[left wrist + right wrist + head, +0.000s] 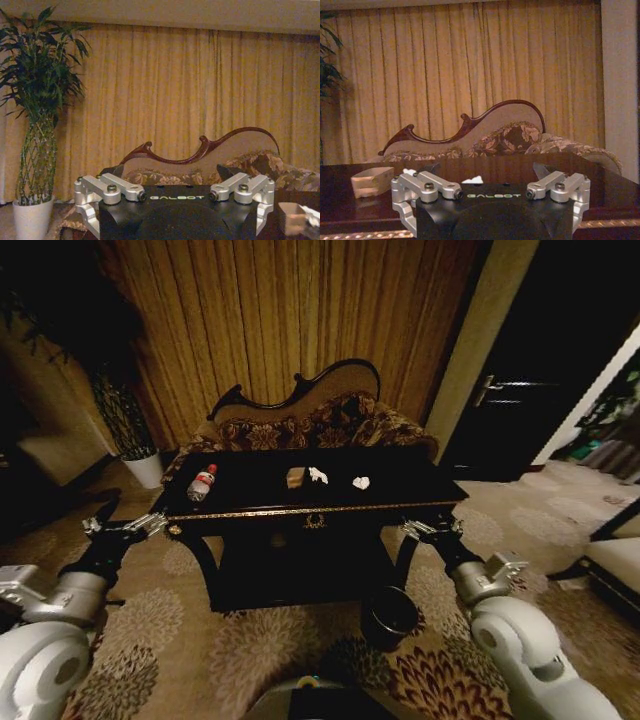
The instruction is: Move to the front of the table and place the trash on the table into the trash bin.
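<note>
I need to place this trash into the bin (388,615), so next I should grab the small paper scrap with my right gripper by its crumpled narrow end (361,484).
The glossy black table (420,487) stands straight ahead. On its top lie a clear bottle with a red cap (201,483) at the left, a small tan block (295,477), and two white paper scraps (318,475) (361,482). The dark round trash bin (388,615) stands on the carpet by the table's front right leg. My left gripper (120,525) hovers open just off the table's front left corner. My right gripper (432,530) is open at the front right corner, above the bin. The right wrist view shows the tan block (372,180) and a paper scrap (472,179) beyond the open right gripper (485,170).
A carved-back patterned sofa (330,420) sits right behind the table, before gold curtains. A tall plant in a white pot (145,468) stands at the back left. A dark door (520,390) is at the right. Patterned carpet lies open on both sides of the table.
</note>
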Motion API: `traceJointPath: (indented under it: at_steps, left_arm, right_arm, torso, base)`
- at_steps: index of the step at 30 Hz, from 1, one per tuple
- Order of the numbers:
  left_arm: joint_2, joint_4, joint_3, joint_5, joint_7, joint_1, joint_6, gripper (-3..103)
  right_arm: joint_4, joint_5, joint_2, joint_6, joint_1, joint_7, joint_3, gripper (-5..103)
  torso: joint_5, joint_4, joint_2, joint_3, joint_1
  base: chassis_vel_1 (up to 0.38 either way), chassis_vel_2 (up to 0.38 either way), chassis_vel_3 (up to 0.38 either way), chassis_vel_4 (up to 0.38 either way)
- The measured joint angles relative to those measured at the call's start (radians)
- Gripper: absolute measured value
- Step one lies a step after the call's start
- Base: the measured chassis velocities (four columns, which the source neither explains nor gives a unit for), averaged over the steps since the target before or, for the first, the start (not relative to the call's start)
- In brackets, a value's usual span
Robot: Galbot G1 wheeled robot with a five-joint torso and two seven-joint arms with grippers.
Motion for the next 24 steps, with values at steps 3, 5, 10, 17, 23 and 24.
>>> traceJointPath:
  at_steps: [3, 5, 10, 17, 23, 24]
  left_arm:
    - [0.0, 0.0, -0.002, 0.0, 0.0, 0.0, 0.0, 100]
    - [0.0, 0.0, -0.003, -0.001, 0.0, 0.0, -0.001, 100]
    - [-0.003, 0.0, -0.003, -0.001, -0.001, 0.002, -0.001, 100]
    - [-0.004, 0.0, -0.007, -0.002, -0.001, 0.004, -0.001, 100]
    - [-0.005, 0.0, -0.008, -0.003, -0.001, 0.008, -0.001, 100]
    - [-0.005, 0.0, -0.008, -0.003, -0.001, 0.008, -0.001, 100]
  right_arm:
    - [0.001, 0.0, 0.0, 0.0, 0.0, 0.0, 0.0, 100]
    - [0.002, -0.001, 0.0, 0.0, 0.0, 0.0, 0.0, 100]
    - [0.003, -0.004, 0.002, 0.001, -0.004, -0.003, 0.001, 100]
    - [-0.009, -0.013, 0.001, 0.016, 0.008, -0.029, -0.002, 100]
    - [-0.025, 0.001, -0.014, -0.028, 0.039, -0.03, -0.01, 100]
    - [-0.025, 0.01, -0.018, -0.049, 0.047, -0.03, -0.012, 100]
  torso:
    - [0.0, 0.0, 0.0, 0.0, 0.0]
    - [0.0, 0.0, 0.0, 0.0, 0.0]
    - [0.0001, 0.0, 0.0, 0.0, 0.0]
    - [0.0001, -0.0001, 0.0, 0.0, 0.001]
    - [0.0, 0.0, 0.0, 0.0, 0.0]
    - [0.0001, -0.0002, 0.0, 0.0, 0.0]
  base:
    - [-0.152, 0.155, 0.169, -0.17]
    - [-0.153, 0.169, 0.17, -0.163]
    - [-0.173, 0.158, 0.18, -0.16]
    - [-0.145, 0.125, 0.127, -0.139]
    - [-0.016, 0.029, 0.009, -0.018]
    - [0.0, 0.0, 0.0, 0.0]
